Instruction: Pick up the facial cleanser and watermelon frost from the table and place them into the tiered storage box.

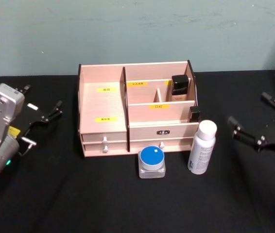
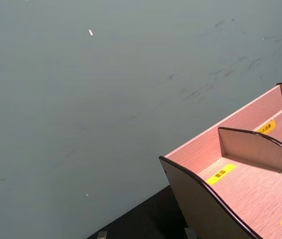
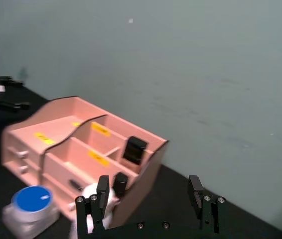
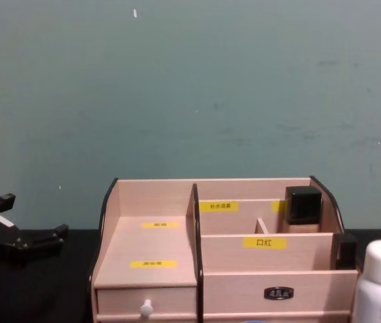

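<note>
The robot's right gripper next needs to pick up the white bottle by its body, below the white cap. The robot then needs to stand the bottle in the tiered storage box (image 4: 227, 245).
A white bottle (image 1: 202, 147), which I take for the facial cleanser, stands on the black table at the front right corner of the tiered storage box (image 1: 103, 104). A clear jar with a blue lid (image 1: 152, 161), which I take for the watermelon frost, sits just left of the bottle, before the box's drawers. My left gripper (image 1: 40, 103) hovers open to the left of the box, nothing between its fingers. My right gripper (image 1: 256, 116) is open off to the right of the bottle. In the right wrist view its fingers (image 3: 196, 191) frame the box's right end.
A black-capped bottle (image 1: 180, 88) stands in the box's back right compartment, and a small black item (image 1: 194, 114) sits by the right side panel. The box's left compartments (image 4: 147, 242) lie bare. A teal wall rises behind the table.
</note>
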Motion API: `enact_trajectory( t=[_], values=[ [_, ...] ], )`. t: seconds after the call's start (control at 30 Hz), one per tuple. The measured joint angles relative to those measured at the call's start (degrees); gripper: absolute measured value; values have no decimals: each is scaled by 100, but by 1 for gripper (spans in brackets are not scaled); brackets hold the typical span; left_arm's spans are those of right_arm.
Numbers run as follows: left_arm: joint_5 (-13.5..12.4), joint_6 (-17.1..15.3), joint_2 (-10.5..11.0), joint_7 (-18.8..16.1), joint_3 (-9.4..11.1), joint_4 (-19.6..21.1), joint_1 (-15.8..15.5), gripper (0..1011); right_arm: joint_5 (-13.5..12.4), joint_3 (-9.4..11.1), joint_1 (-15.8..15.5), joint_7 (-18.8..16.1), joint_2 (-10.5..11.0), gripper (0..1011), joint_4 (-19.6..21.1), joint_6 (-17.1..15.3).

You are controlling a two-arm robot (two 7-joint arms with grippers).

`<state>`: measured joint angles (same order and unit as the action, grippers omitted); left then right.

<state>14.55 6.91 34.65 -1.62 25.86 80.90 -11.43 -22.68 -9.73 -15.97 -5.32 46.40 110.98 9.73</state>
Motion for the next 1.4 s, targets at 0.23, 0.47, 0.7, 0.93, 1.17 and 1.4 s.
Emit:
enact_trajectory(
  t=[0.23, 0.47, 0.7, 0.93, 1.17, 1.4],
  values=[
    [0, 0, 0, 0, 0, 0, 0, 1001, -280, 90, -354, -406, 141, 1002, 243, -71],
    [0, 0, 0, 0, 0, 0, 0, 1001, -403, 69, -398, -603, 167, 1002, 275, -464],
    [0, 0, 0, 0, 0, 0, 0, 1001, -389, -38, -244, -679, 123, 1002, 189, -937],
    [0, 0, 0, 0, 0, 0, 0, 1001, -347, -237, 135, -798, -34, 1002, -25, -1483],
    [0, 0, 0, 0, 0, 0, 0, 1001, -288, -433, 548, -983, -249, 1002, -275, -1860],
    [0, 0, 0, 0, 0, 0, 0, 1001, -218, -553, 870, -1130, -461, 1002, -488, -2100]
  ],
)
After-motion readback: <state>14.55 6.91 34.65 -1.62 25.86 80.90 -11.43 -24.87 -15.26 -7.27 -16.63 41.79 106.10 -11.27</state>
